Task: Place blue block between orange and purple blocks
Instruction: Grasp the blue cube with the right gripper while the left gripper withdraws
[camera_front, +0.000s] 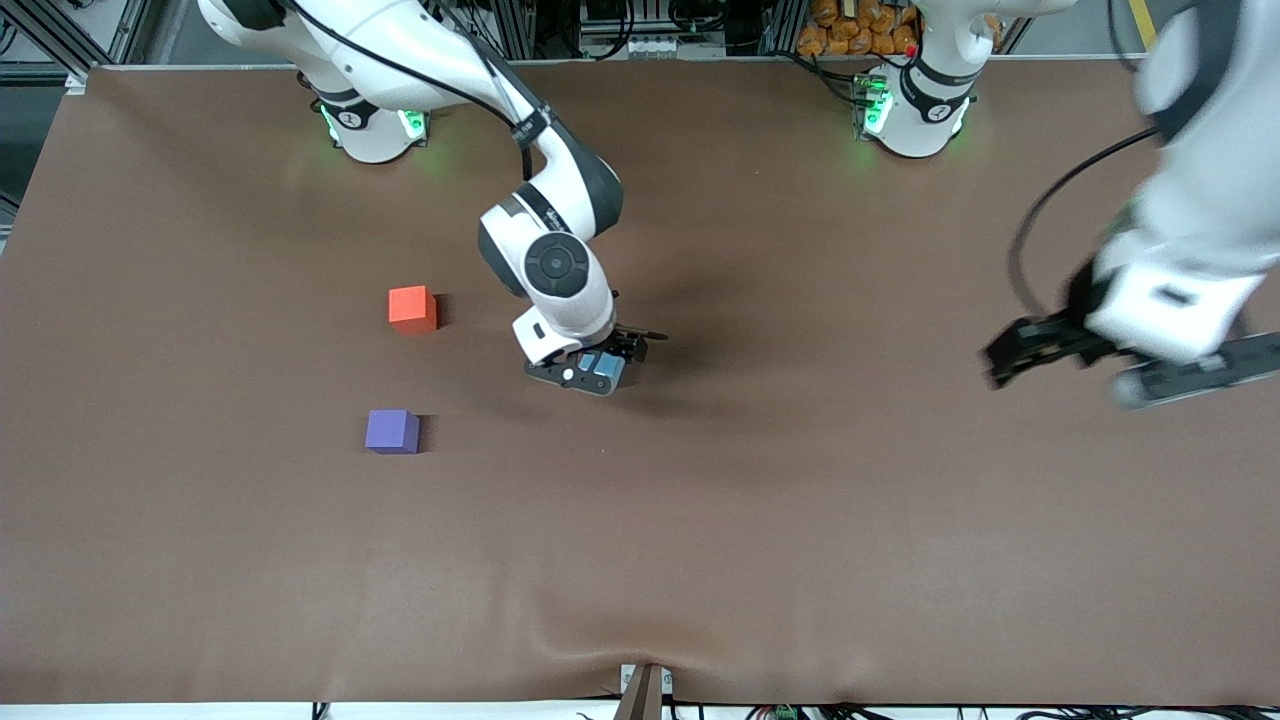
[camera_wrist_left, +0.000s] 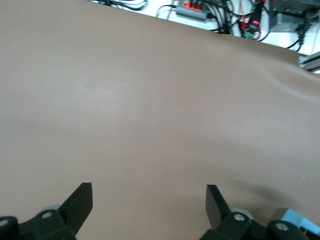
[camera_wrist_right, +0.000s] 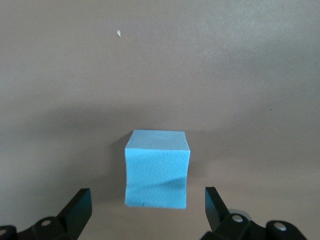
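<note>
My right gripper needs to lower about 4 cm toward the blue block (camera_wrist_right: 156, 177) before it closes on it, because my fingers are still too high and would miss now.
The blue block (camera_front: 603, 368) sits on the brown table, toward the left arm's end from the two other cubes. My right gripper (camera_front: 598, 372) is open and low over it. In the right wrist view the blue block (camera_wrist_right: 156, 170) lies between the spread fingertips of the right gripper (camera_wrist_right: 147, 197), with a gap on each side. The orange block (camera_front: 412, 308) is farther from the front camera than the purple block (camera_front: 392, 431), with bare table between them. My left gripper (camera_front: 1060, 365) is open and empty, up over the left arm's end of the table; it also shows in the left wrist view (camera_wrist_left: 149, 192).
The brown table cover (camera_front: 760, 520) has a small wrinkle near its front edge. Cables and electronics (camera_wrist_left: 200, 10) lie just off the table's edge in the left wrist view.
</note>
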